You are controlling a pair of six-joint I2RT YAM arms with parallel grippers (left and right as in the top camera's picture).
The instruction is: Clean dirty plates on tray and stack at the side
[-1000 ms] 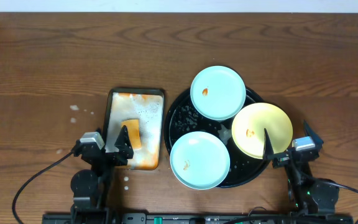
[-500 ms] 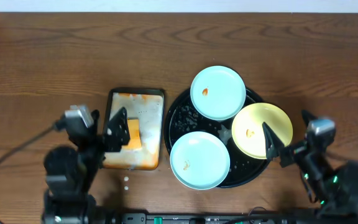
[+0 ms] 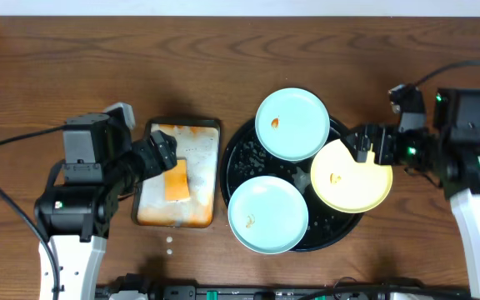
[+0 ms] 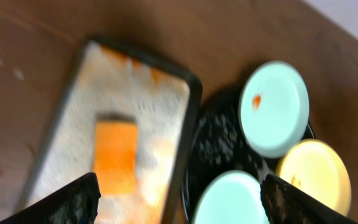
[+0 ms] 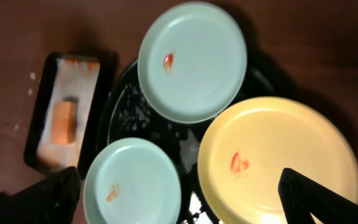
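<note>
The left gripper will clean dirty plates with the orange sponge's far end, so it will next grab the sponge by its long sides and leave that end free.
The round black tray (image 3: pixel 242 158) carries three dirty plates, each with an orange speck. One mint plate (image 3: pixel 292 124) is at the back, a second mint plate (image 3: pixel 267 214) at the front, and a yellow plate (image 3: pixel 350 177) on the right. My left gripper (image 3: pixel 158 157) hovers open over the left side of the foamy pan, holding nothing. My right gripper (image 3: pixel 367 143) hangs open above the yellow plate's far right rim, also empty. The right wrist view shows the yellow plate (image 5: pixel 278 162) and both mint plates (image 5: pixel 191 59) (image 5: pixel 132 183) beneath wide-spread fingers (image 5: pixel 42 199).
A rectangular metal pan (image 3: pixel 198 137) full of foam stands left of the tray, with an orange sponge (image 3: pixel 176 181) in it. Small foam drops (image 3: pixel 169 242) dot the table by the pan's front corner. Black cables trail from both arms along the front edge.
Both arms lifted from near the front edge and swung towards the back. The left now stands over the pan, the right over the yellow plate's rim. Both stayed open.
</note>
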